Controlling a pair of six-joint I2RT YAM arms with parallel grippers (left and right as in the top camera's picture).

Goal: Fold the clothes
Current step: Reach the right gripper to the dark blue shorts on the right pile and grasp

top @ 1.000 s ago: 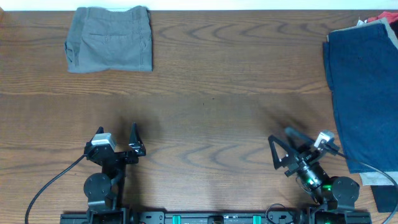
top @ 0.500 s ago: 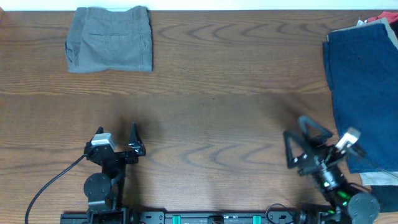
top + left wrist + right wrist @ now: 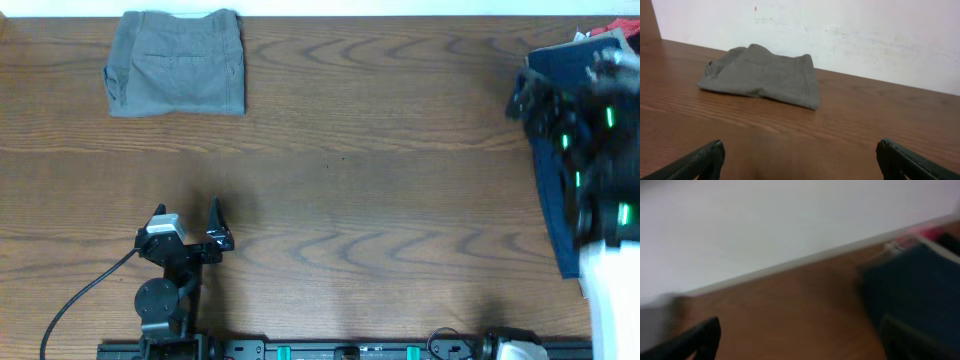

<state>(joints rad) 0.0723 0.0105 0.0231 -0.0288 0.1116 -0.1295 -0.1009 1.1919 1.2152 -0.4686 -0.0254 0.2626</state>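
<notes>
My right gripper grabs the far end of the navy pair (image 3: 556,215) next, to trail the pair out across the table for folding.
A grey-olive pair of shorts (image 3: 178,62) lies folded at the table's far left; it also shows in the left wrist view (image 3: 765,75). A dark navy pair (image 3: 556,215) lies spread at the right edge and shows in the right wrist view (image 3: 920,290). My left gripper (image 3: 188,215) (image 3: 800,162) is open and empty, low near the front edge. My right gripper (image 3: 525,95) (image 3: 800,345) is open and empty, blurred by motion, raised over the far end of the navy pair. I cannot make out a beige pair.
A red or pink cloth (image 3: 610,32) sticks out behind the navy pair at the far right corner. A white wall (image 3: 865,35) runs along the table's back edge. The wooden table (image 3: 380,180) is bare between the two pairs.
My right arm has swung from the front right of the table up and away to the far right, over the navy shorts. The left arm has not moved.
</notes>
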